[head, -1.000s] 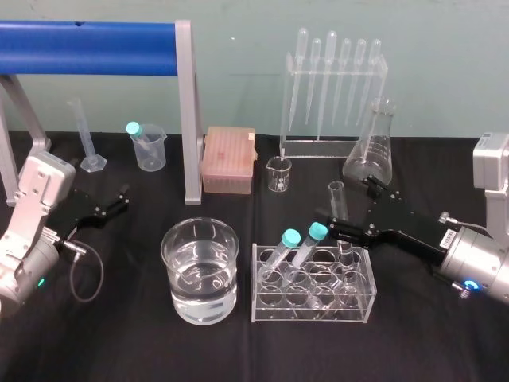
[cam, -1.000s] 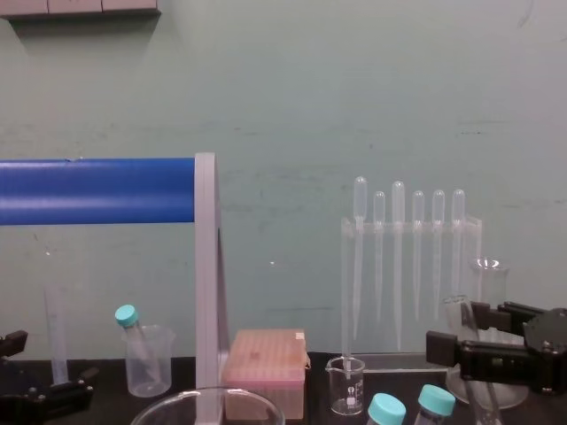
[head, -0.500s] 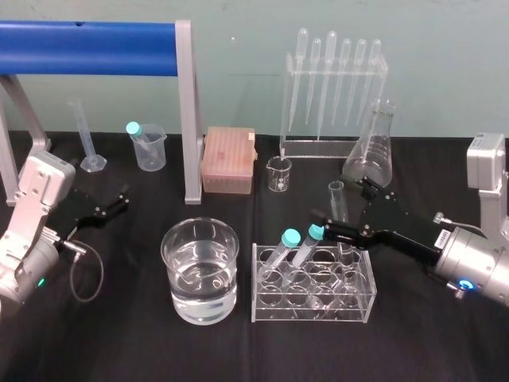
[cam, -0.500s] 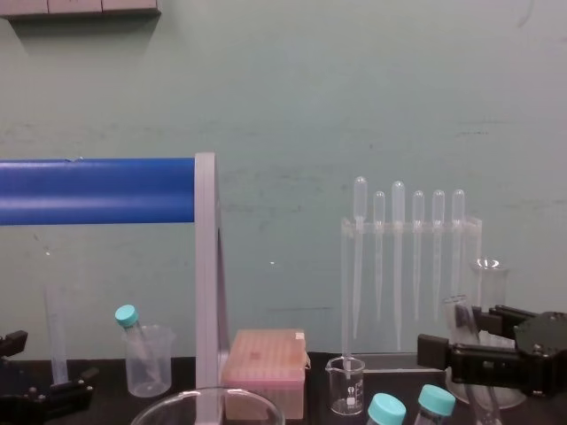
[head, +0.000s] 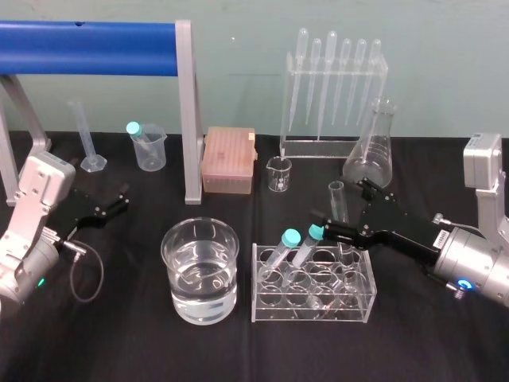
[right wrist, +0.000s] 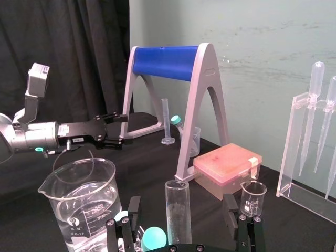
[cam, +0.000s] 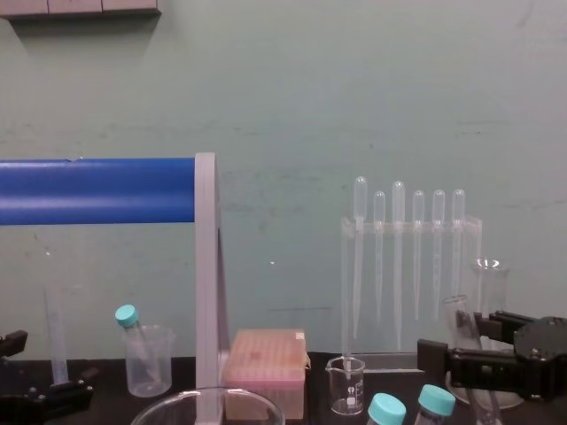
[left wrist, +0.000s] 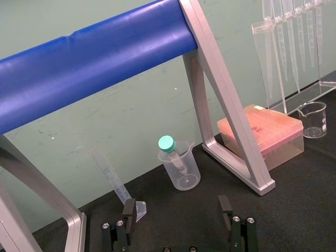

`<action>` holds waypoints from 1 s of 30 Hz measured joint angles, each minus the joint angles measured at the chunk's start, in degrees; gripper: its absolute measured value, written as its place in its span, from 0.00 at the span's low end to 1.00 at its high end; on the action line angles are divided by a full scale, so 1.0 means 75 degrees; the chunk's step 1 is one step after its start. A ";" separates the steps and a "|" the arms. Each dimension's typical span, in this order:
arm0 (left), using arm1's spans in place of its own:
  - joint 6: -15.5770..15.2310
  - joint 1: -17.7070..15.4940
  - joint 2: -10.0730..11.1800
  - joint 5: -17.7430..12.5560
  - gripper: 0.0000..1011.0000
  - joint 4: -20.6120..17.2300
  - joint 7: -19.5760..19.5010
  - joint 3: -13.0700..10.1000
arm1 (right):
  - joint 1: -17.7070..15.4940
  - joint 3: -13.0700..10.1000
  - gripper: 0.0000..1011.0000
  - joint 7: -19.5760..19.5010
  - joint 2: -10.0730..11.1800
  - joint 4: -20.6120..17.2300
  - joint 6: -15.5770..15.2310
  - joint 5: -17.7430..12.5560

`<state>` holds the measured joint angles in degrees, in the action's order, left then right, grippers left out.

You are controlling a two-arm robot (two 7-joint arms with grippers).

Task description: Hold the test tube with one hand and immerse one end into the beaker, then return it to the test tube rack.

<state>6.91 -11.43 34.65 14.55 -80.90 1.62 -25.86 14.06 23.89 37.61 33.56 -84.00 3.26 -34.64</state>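
Observation:
The robot's right gripper will grab the test tube by its upper part [cam: 466,338] [right wrist: 178,212], because the rack surrounds the test tube's lower end.
The clear test tube [head: 337,200] stands upright in the back right of the acrylic test tube rack [head: 314,308]. My right gripper [head: 343,208], the hand with the silver wrist, reaches in from the right and is open, one finger on each side of the tube's upper part. In the right wrist view the test tube [right wrist: 177,209] rises between the spread fingers [right wrist: 133,211] with a gap on both sides. The wide beaker [head: 200,270], part full of clear liquid, sits left of the rack. My left gripper [head: 119,200] rests open at the far left.
Two teal-capped tubes [head: 288,243] lean in the rack's left side. A conical flask [head: 371,151], a pipette stand [head: 330,95] and a small glass beaker [head: 278,173] stand behind. A pink tip box [head: 229,159] and the blue roller frame [head: 187,111] are at back left.
My right gripper has slid a little to the left and lower, bringing its open fingers further around the test tube. The tube and the left arm have not moved.

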 joint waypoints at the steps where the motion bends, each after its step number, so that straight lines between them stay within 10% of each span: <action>1: 0.0000 0.0000 0.0000 0.0000 0.99 0.0000 0.0000 0.0000 | 0.0000 0.0004 0.99 -0.0007 0.0000 0.0003 -0.0009 0.0003; 30: 0.0000 0.0000 0.0000 0.0000 0.99 0.0000 0.0000 0.0000 | -0.0007 -0.0003 0.87 -0.0022 0.0009 0.0006 -0.0021 0.0005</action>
<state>6.91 -11.43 34.65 14.55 -80.90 1.62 -25.86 14.01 23.87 37.44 33.62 -83.95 3.10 -34.60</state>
